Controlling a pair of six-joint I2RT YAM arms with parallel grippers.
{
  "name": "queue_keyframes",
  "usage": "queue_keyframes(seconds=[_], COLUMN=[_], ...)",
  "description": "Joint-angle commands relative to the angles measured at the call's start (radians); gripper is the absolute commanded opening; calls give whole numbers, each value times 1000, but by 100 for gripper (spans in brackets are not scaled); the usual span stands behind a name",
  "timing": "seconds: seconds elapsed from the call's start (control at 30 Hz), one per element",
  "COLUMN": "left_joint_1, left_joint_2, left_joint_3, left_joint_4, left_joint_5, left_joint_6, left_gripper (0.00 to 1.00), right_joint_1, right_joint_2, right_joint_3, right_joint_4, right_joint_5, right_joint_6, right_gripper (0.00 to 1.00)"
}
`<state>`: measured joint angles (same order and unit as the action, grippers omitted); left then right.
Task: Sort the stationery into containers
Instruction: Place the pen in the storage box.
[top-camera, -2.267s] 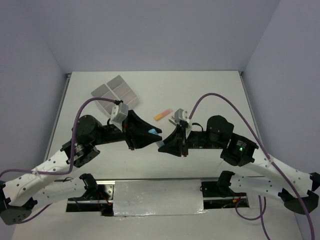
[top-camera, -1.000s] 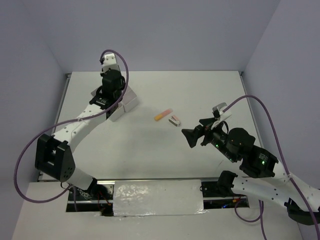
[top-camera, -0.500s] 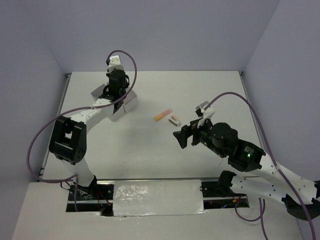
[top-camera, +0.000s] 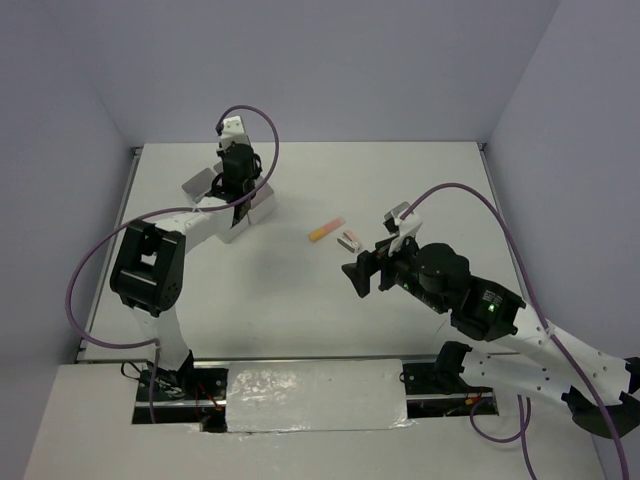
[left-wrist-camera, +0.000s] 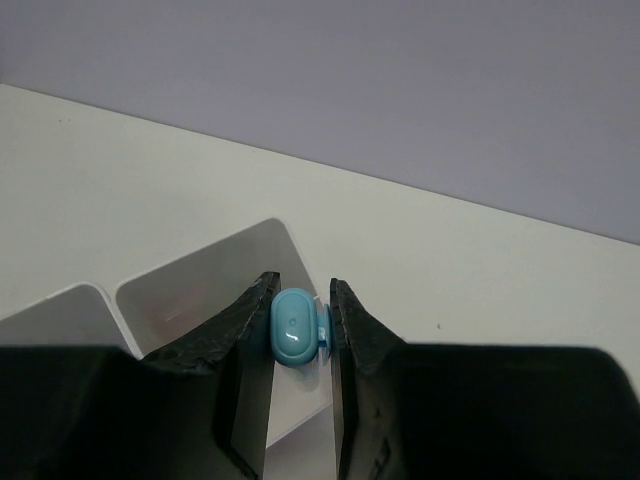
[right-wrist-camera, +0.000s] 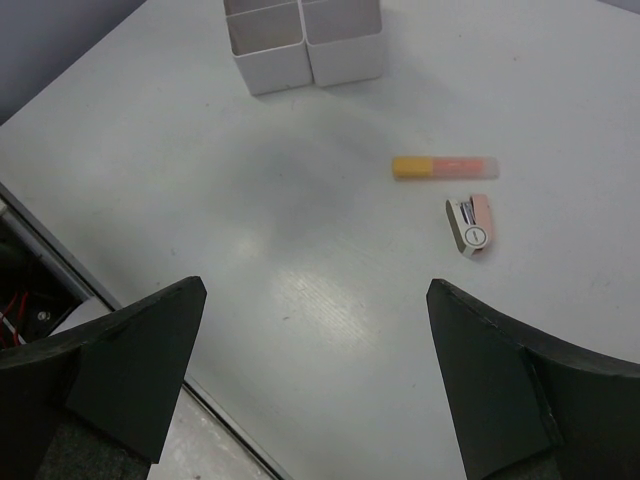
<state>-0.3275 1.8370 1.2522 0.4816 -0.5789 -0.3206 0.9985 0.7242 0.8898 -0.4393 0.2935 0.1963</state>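
Note:
The light blue marker (left-wrist-camera: 297, 326) hangs above an open section of the white containers, inside its outer sides, and would land inside. My left gripper opens now.
A light blue marker (left-wrist-camera: 297, 326) sits end-on between the fingers of my left gripper (left-wrist-camera: 303, 284), which is shut on it. That gripper (top-camera: 240, 196) hangs over the white containers (top-camera: 198, 183) at the far left; below the marker I see the wall of one square compartment (left-wrist-camera: 205, 283). An orange and pink marker (top-camera: 326, 229) lies on the table mid-way back, with a small pink and white item (top-camera: 349, 241) beside it. My right gripper (top-camera: 358, 273) is open and holds nothing, hovering near-side of both. The right wrist view shows that marker (right-wrist-camera: 445, 167), the small item (right-wrist-camera: 470, 225) and the containers (right-wrist-camera: 303, 40).
The white table (top-camera: 400, 180) is walled by grey panels at the back and sides. Its near edge, with a foil-covered strip (top-camera: 315, 395) and the arm bases, runs along the bottom. A purple cable (top-camera: 470, 200) loops above my right arm.
My left arm has swung from the middle of the table to over the containers, still gripping the light blue marker. My right gripper has drifted to the right.

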Motion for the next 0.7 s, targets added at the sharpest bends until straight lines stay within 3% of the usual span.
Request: queue_keyframes(seconds=[0.0, 0.1, 0.27, 0.5, 0.67], left_joint_1=[8, 8, 8, 8, 8], left_joint_2=[10, 16, 19, 19, -76], left_joint_3=[-2, -7, -33, -19, -20], left_joint_4=[109, 103, 112, 77, 9], left_joint_5=[-9, -3, -15, -15, 17], left_joint_6=[-6, -11, -26, -47, -107], left_gripper=[13, 26, 39, 72, 80], right_joint_1=[-3, -3, -3, -6, -98], right_joint_2=[-6, -5, 11, 46, 109], right_joint_3=[-9, -12, -14, -12, 4], right_joint_4=[63, 71, 79, 99, 120], right_joint_5=[-10, -11, -19, -36, -83], right_joint_6=[-15, -18, -18, 5, 51], right_gripper=[100, 100, 100, 100, 100])
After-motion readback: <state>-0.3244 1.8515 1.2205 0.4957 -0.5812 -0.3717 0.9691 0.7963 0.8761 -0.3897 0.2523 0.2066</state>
